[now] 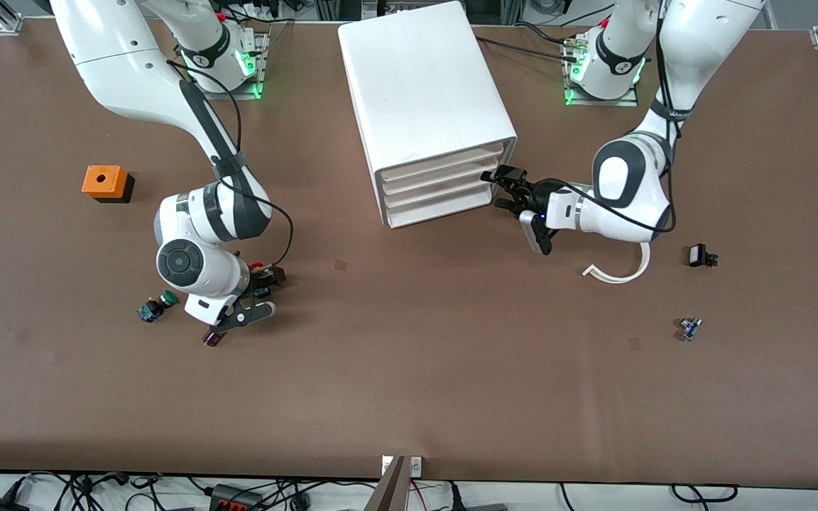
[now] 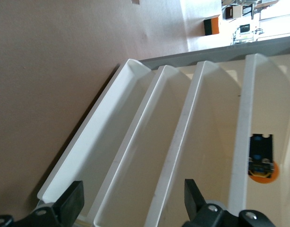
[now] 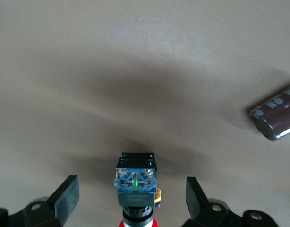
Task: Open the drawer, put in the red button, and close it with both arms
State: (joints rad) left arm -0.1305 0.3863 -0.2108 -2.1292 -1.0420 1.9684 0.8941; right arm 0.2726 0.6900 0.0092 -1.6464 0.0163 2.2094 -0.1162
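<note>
My right gripper will grip the red button's blue switch body (image 3: 136,180) next, to put the button into the drawer.
The red button (image 1: 258,268) lies on the table toward the right arm's end, its red cap toward the hand. In the right wrist view it (image 3: 135,184) lies on its side between the fingers without touching them. My right gripper (image 1: 265,292) is open and low around it, as the right wrist view (image 3: 132,201) also shows. The white drawer unit (image 1: 427,106) stands at mid-table, its drawers (image 1: 437,188) pushed in. My left gripper (image 1: 505,188) is open and empty right in front of the drawer fronts (image 2: 149,142), its fingers (image 2: 72,203) apart.
A green-capped switch (image 1: 157,306) and a maroon cylinder (image 1: 211,339) lie beside the right hand; the cylinder also shows in the right wrist view (image 3: 277,118). An orange box (image 1: 106,182) sits farther off. A white curved strip (image 1: 618,273) and two small parts (image 1: 700,255) (image 1: 689,328) lie toward the left arm's end.
</note>
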